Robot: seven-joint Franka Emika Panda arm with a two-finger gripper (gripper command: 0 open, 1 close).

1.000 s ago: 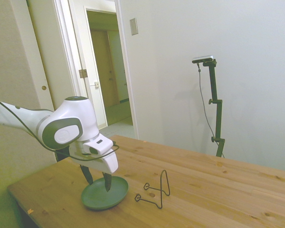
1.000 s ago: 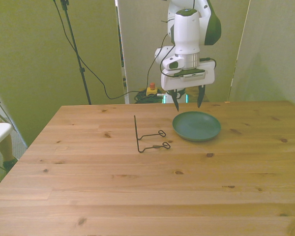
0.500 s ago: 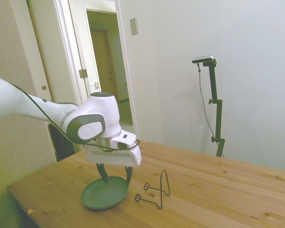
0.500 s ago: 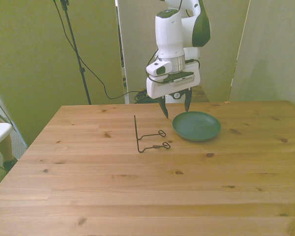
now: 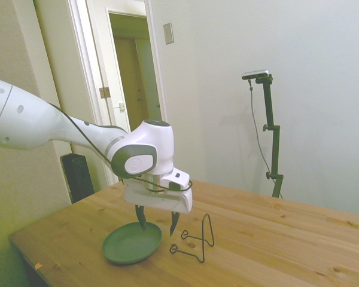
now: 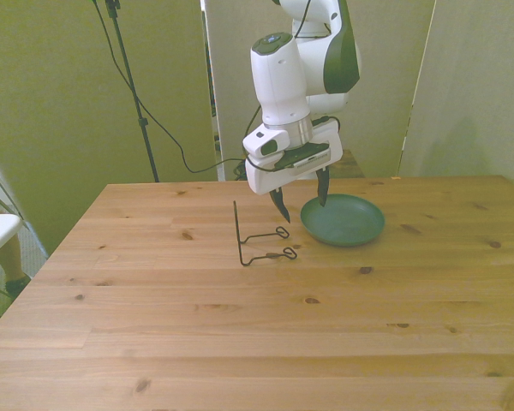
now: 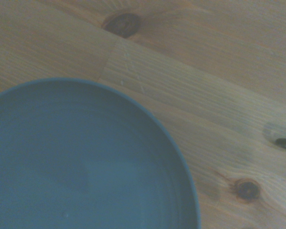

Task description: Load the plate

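Next, my gripper grips the plate by its thin raised rim (image 6: 303, 211), since the plate spreads far wider than my open fingers.
The sage-green plate (image 5: 131, 244) (image 6: 343, 219) (image 7: 81, 167) lies flat on the wooden table. My gripper (image 5: 157, 222) (image 6: 301, 196) hangs open and empty just above the plate's rim, on the side nearest the wire stand. One fingertip is over the rim and the other is over bare wood between plate and stand. The thin black wire stand (image 5: 196, 241) (image 6: 259, 237) sits upright on the table right beside the plate. In the wrist view the plate's curved rim fills one corner, with bare wood beyond it.
The wooden table (image 6: 240, 317) stretches wide toward the front view's near edge. A black cable (image 6: 154, 120) hangs behind the far edge. An open doorway (image 5: 134, 89) shows behind the arm in the side view.
My gripper has travelled from over the plate's far side toward the wire stand and come slightly lower. It stayed open. Plate and stand have not moved.
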